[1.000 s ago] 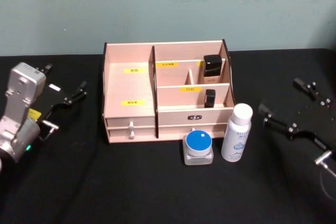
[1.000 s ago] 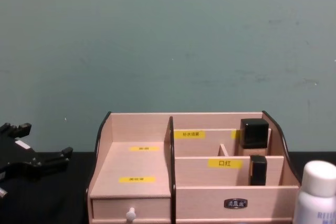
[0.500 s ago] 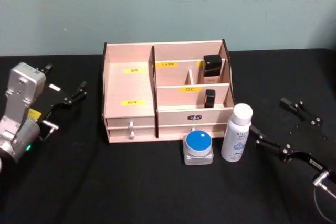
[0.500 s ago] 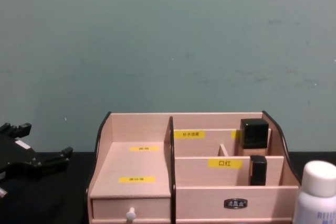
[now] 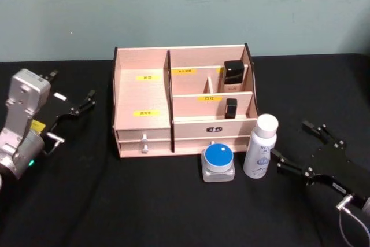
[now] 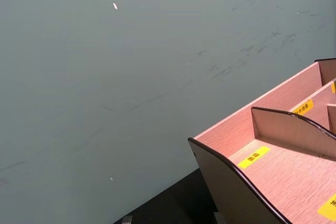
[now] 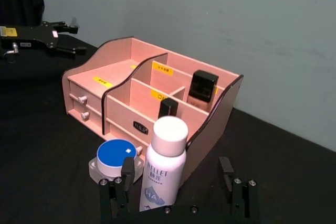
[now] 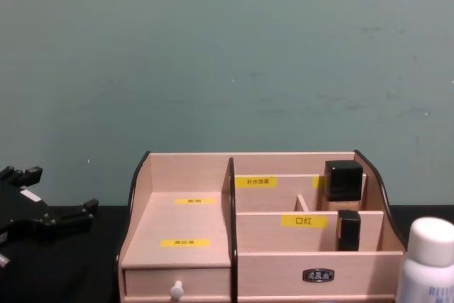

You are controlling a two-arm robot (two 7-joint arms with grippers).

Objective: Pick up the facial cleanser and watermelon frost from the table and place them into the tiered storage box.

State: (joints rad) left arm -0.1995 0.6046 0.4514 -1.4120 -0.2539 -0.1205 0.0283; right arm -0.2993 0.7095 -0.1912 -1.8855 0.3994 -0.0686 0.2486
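My right gripper is to grab the hydrating spray next by its body just below the cap [image 8: 428, 277], so that it can stand the spray in the tiered storage box [image 8: 312, 232].
The hydrating spray [image 5: 260, 146], a white bottle with a white cap, stands on the black table at the front right of the tiered storage box [image 5: 142, 94]. Its cap also rises at the chest view's lower right [image 8: 428, 259]. The watermelon frost [image 5: 218, 162], a clear squat jar with a blue lid, sits to the left of the bottle, before the drawers. My right gripper [image 5: 291, 146] is open just right of the bottle, fingers pointing at it; in the right wrist view the bottle [image 7: 163, 162] stands ahead of the open fingers [image 7: 126, 171]. My left gripper [image 5: 72, 88] rests open, left of the box.
Two dark cosmetic items [image 5: 233, 76] stand in the box's right-hand compartments. The wide left tier [image 8: 186, 219] holds nothing but yellow labels. Three drawers with knobs [image 5: 144, 142] face the front. A teal wall [image 8: 227, 54] is close behind.
My right gripper has swung left and toward the table's front, closing in on the white bottle. The left arm, bottle and jar have not moved.
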